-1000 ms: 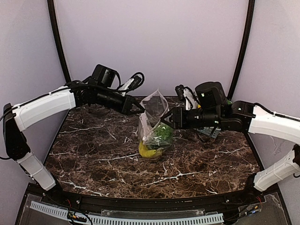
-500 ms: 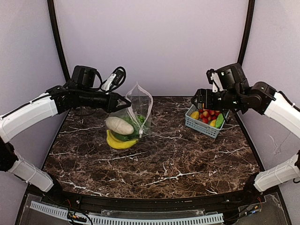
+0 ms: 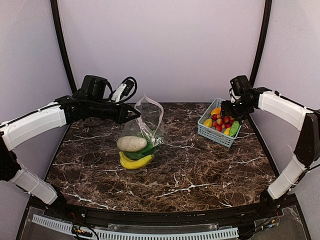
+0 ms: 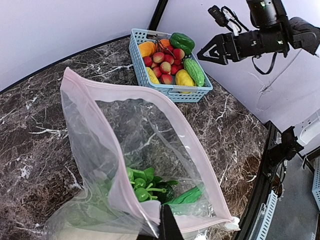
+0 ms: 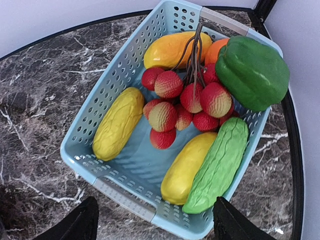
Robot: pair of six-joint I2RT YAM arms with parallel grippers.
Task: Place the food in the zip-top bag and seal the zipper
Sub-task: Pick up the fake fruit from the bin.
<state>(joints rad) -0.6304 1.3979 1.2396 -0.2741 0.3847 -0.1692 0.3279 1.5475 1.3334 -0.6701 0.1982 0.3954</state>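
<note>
Next, the right gripper grabs the red fruits by the brown stem ends, so the bunch hangs free to enter the zip-top bag.
My left gripper is shut on the pink zipper edge of the clear zip-top bag, holding its mouth open above the table; in the left wrist view the gripper pinches the near rim. Food sits in the bag: a white vegetable, a yellow banana bunch and leafy greens. My right gripper hangs open over the basket, its fingers wide apart with nothing between them. Below it lie red fruits and a bumpy green cucumber.
The blue slatted basket stands at the back right of the marble table. It also holds a green pepper, yellow pieces and an orange one. Dark frame posts rise at both rear corners.
My right gripper left the bag, swung back right and came down over the basket, opening wide. The left gripper kept hold of the bag, which shifted left and then settled.
</note>
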